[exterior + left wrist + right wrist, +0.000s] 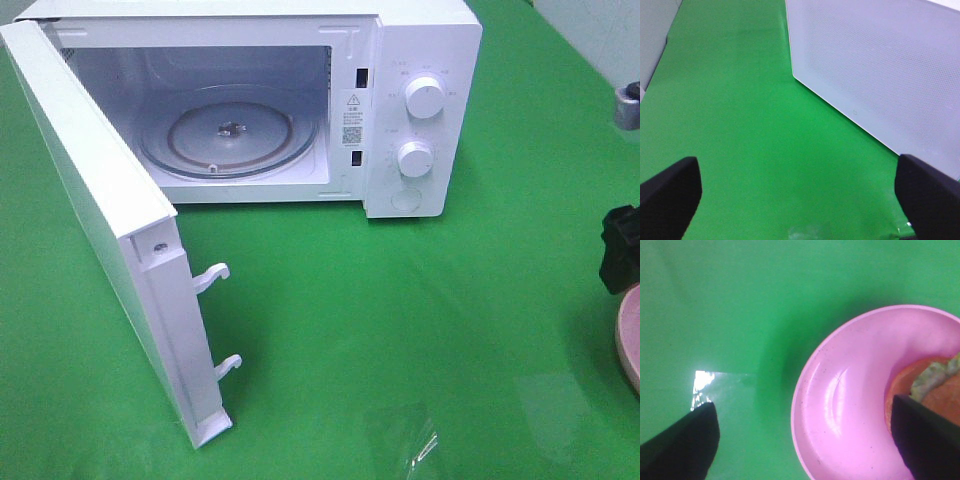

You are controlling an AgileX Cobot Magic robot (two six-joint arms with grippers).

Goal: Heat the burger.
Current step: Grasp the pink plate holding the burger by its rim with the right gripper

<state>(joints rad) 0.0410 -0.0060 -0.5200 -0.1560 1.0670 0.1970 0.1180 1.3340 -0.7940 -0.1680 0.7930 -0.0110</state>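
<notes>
The robot's right gripper should next grab the pink plate by its rim (799,415), to carry the burger (930,400) to the microwave for heating.
The burger (935,385) shows only in the right wrist view, cut off by the frame edge: an orange-brown layer with pale green lettuce, lying on a round pink plate (850,400). My right gripper (804,405) is open and empty above the plate's near rim, one finger over the cloth and the other finger (927,440) beside the burger. In the high view only the plate's edge (630,335) and the black right arm (620,248) show. The white microwave (420,100) stands open, with a bare glass turntable (230,132). My left gripper (797,161) is open and empty over green cloth.
The microwave door (100,220) swings out to the front left, with two latch hooks (215,275) on its edge; it also shows in the left wrist view (880,65). Two white knobs (425,100) sit on the control panel. Green cloth covers the table.
</notes>
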